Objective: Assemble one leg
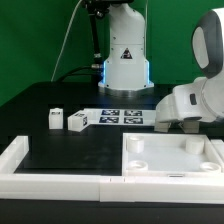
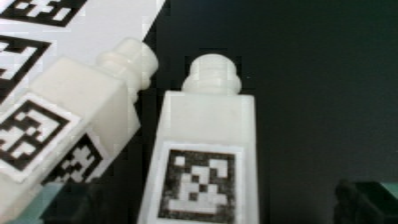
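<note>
My fingers are low on both sides of the white leg (image 2: pixel 205 130), level with its square marker. They would hold it if they closed now, so my gripper needs to close on it.
In the wrist view a white leg (image 2: pixel 210 150) lies on the black table with a threaded knob at its far end and a square marker on its face. A second leg (image 2: pixel 71 115) lies close beside it, slightly angled. My gripper (image 2: pixel 214 206) is open, with one fingertip (image 2: pixel 61 206) and the other (image 2: pixel 365 200) on either side of the first leg, both clear of it. In the exterior view my gripper (image 1: pixel 166 121) is low over the table at the right and hides these two legs. Two more legs (image 1: pixel 55 118) (image 1: pixel 78 121) lie at the left.
The marker board (image 1: pixel 122 115) lies mid-table and shows in the wrist view (image 2: pixel 39 30) beside the second leg. The large flat white square piece with corner holes (image 1: pixel 170 158) lies at the front right. A white wall (image 1: pixel 22 158) borders the front left.
</note>
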Robot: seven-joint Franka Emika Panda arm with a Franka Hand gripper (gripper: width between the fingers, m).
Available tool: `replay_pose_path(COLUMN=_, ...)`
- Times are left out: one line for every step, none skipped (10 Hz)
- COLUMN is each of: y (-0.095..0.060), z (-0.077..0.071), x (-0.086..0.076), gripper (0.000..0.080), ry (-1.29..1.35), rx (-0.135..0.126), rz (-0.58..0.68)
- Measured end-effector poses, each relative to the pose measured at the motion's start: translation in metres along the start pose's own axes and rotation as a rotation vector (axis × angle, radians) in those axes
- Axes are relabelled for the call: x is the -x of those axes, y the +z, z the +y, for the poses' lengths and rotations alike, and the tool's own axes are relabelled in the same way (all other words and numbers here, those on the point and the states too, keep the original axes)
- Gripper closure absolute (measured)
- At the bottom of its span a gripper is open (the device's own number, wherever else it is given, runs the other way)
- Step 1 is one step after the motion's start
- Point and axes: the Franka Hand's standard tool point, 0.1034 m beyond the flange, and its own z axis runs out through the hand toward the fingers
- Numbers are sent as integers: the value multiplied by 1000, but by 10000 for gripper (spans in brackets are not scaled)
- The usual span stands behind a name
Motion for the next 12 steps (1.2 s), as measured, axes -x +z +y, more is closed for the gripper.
replay_pose_path(y=1, z=1, x=-1, gripper=177, ry=-6, rx=-1, rz=2)
replay_pose_path(y=1, z=1, x=-1, gripper=177, ry=-7, rx=-2, rz=2)
replay_pose_path(y=1, z=1, x=-1, gripper=356, ry=-7, rx=-2, rz=2)
replay_pose_path(y=1, z=1, x=-1, gripper=356, ry=-7, rx=-2, rz=2)
replay_pose_path(y=1, z=1, x=-1, gripper=513, ry=-7, rx=-2, rz=2)
replay_pose_path(y=1, z=1, x=-1, gripper=511, ry=-7, rx=-2, rz=2)
replay_pose_path(y=1, z=1, x=-1, gripper=511, ry=-7, rx=-2, rz=2)
replay_pose_path(y=1, z=1, x=-1, gripper=511, ry=-7, rx=-2, rz=2)
replay_pose_path(y=1, z=1, x=-1, gripper=511, ry=-7, rx=-2, rz=2)
replay_pose_path(y=-1, z=1, x=2, gripper=511, ry=-7, rx=-3, rz=-6)
replay_pose_path(y=-18, z=2, x=13, gripper=511, ry=-7, rx=-2, rz=-28)
replay_pose_path(y=-39, z=3, x=23, gripper=509, ry=-8, rx=-2, rz=-36)
